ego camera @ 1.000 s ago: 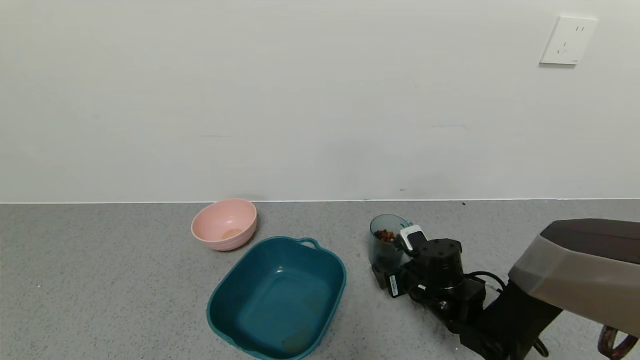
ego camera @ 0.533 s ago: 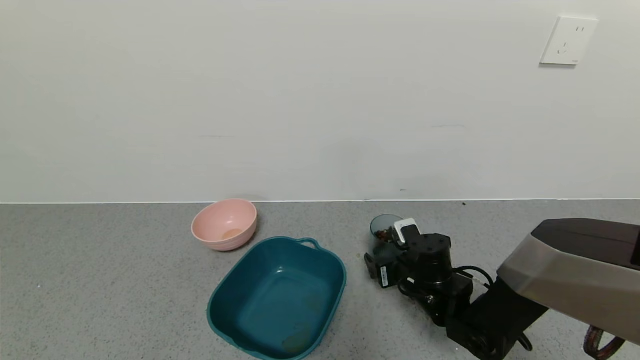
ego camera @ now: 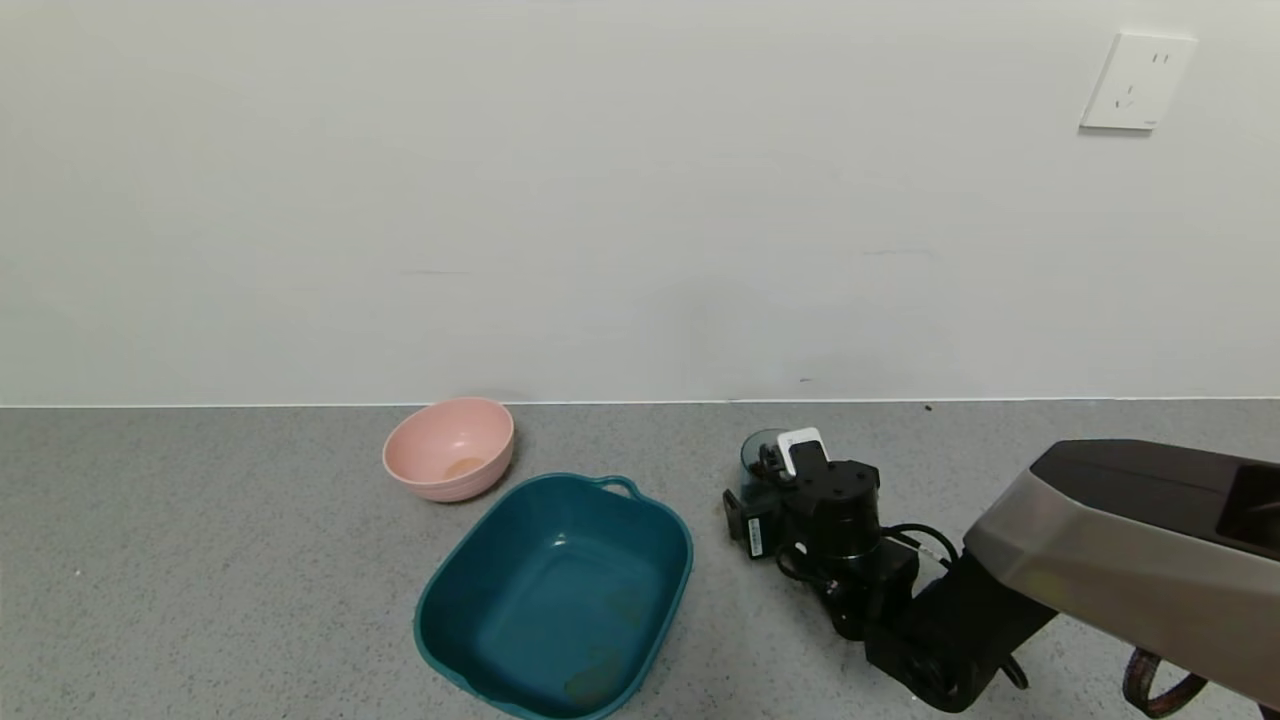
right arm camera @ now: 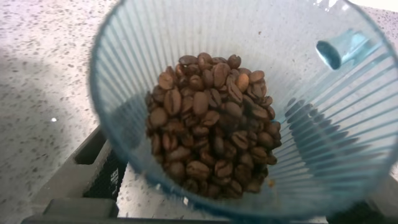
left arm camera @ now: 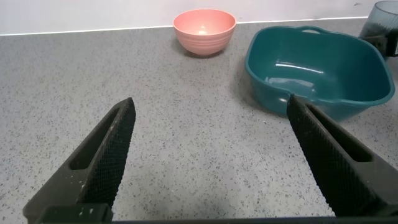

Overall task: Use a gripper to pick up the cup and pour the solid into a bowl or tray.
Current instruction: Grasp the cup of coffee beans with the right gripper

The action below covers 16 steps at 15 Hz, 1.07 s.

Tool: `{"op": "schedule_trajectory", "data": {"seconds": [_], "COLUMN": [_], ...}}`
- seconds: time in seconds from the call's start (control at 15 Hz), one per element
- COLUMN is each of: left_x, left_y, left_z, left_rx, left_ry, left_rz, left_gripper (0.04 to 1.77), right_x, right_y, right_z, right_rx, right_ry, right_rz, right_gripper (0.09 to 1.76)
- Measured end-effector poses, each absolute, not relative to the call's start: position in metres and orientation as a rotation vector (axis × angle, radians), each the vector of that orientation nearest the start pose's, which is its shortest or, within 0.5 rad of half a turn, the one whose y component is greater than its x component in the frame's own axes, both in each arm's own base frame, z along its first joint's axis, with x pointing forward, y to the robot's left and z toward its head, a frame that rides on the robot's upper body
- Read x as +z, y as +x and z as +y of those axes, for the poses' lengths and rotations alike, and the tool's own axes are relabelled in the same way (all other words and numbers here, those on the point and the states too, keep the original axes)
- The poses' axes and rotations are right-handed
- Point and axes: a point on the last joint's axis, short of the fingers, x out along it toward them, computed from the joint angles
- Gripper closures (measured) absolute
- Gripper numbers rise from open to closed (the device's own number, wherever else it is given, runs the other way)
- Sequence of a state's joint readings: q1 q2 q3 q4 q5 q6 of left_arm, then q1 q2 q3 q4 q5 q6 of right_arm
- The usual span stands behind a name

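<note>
My right gripper should close and would hold the cup, its fingers being beside the cup's ribbed side.
The translucent blue-grey ribbed cup [ego camera: 762,452] stands on the grey counter, right of the dark teal basin [ego camera: 680,540]. My right gripper [ego camera: 765,492] reaches in from the right, its fingers open either side of the cup's body. In the right wrist view the cup [right arm camera: 124,62] fills the picture with the brown beans [right arm camera: 211,143] heaped inside and its teal handle [right arm camera: 342,48] at the rim; one black finger [right arm camera: 99,168] shows just outside the wall. My left gripper [left arm camera: 208,130] is open and empty, well above bare counter, out of the head view.
A small pink bowl [ego camera: 450,460] stands behind the basin's left corner, near the wall. The left wrist view shows the pink bowl [left arm camera: 204,30], the basin [left arm camera: 373,93] and the cup [left arm camera: 382,18] beyond. A wall socket [ego camera: 1138,82] is high on the right.
My right arm has moved left and toward the wall, bringing its fingers from beside the cup to either side of it. The cup, basin and pink bowl have not moved.
</note>
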<state>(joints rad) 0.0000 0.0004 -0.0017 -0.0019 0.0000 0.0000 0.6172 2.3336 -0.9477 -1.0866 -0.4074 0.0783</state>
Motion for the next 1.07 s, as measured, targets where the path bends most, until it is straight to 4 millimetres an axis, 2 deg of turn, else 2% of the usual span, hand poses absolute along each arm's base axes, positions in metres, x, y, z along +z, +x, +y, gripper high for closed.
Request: {"op": "schedule_trajectory", "data": {"seconds": [0.6,0.67,0.73,0.8,1.07], "left_x": [0.0762,0.0762,0.0762,0.0762,0.0762], "left_y": [-0.0229,-0.0229,-0.0229,-0.0229,-0.0229], "left_z": [0.0000,0.0000,0.0000,0.0000,0.0000], "left_rx": [0.000,0.000,0.000,0.000,0.000], "left_ry": [0.000,0.000,0.000,0.000,0.000], "left_rz": [-0.003,-0.004,-0.003,-0.003,-0.003], "left_gripper": [0.06,0.06,0.06,0.06,0.06], "right_x": [0.0284,0.0283,0.0281,0.0280,0.0274], "right_y": [0.3415,0.3416,0.3415,0.3409,0.3398], "right_z": [0.2316,0.2317,0.2316,0.2316,0.2312], "right_rx": [0.198,0.198,0.199,0.199,0.201], "right_ry": [-0.061,-0.061,-0.062,-0.062,-0.061], "right_rz": [0.247,0.246,0.247,0.247,0.245], "right_gripper": [0.14,0.22,0.39,0.46,0.48]}}
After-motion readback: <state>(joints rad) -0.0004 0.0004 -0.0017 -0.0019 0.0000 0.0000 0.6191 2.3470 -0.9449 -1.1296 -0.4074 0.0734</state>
